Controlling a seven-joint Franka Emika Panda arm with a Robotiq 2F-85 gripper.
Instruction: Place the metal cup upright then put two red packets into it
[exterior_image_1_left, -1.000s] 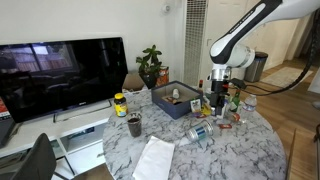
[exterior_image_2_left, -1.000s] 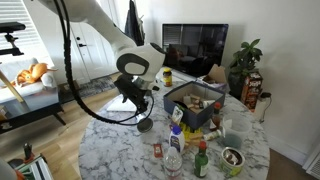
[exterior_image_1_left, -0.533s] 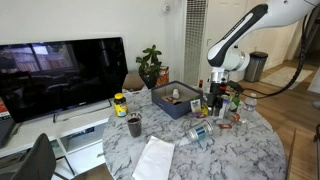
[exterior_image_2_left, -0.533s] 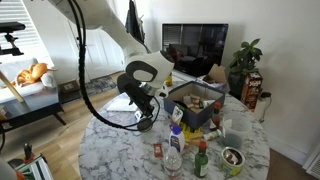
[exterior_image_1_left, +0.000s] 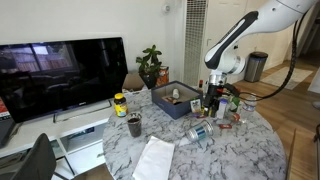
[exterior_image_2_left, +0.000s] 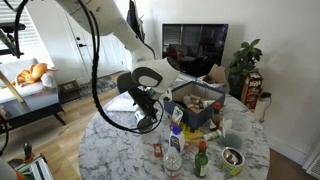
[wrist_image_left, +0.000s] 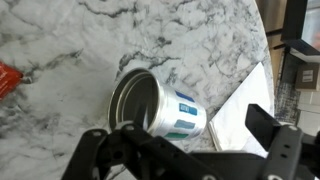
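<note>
The robot's gripper needs to set the metal cup (wrist_image_left: 155, 105) upright, so it should next grab the rim of the cup's opening and pinch the cup's side from inside and outside.
The metal cup (wrist_image_left: 155, 105) lies on its side on the marble table, its open mouth towards the left of the wrist view and a blue-green label on its wall. It also shows in both exterior views (exterior_image_1_left: 200, 133) (exterior_image_2_left: 146, 125). My gripper (wrist_image_left: 180, 150) is open and hangs just above the cup, one finger on each side, touching nothing; it shows above the cup in both exterior views (exterior_image_1_left: 212, 107) (exterior_image_2_left: 148, 113). One red packet (wrist_image_left: 6, 80) lies flat on the table at the wrist view's left edge. A red packet (exterior_image_2_left: 157, 150) also shows in an exterior view.
A white sheet of paper (wrist_image_left: 238, 100) lies right beside the cup. A dark cup (exterior_image_1_left: 134, 125), a yellow-lidded jar (exterior_image_1_left: 120, 104), a blue box (exterior_image_1_left: 176, 100) of items and several small bottles (exterior_image_2_left: 200, 160) stand on the round table. A TV (exterior_image_1_left: 60, 75) stands behind.
The arm has moved over the table and down towards the lying metal cup. The cup and packets have not moved.
</note>
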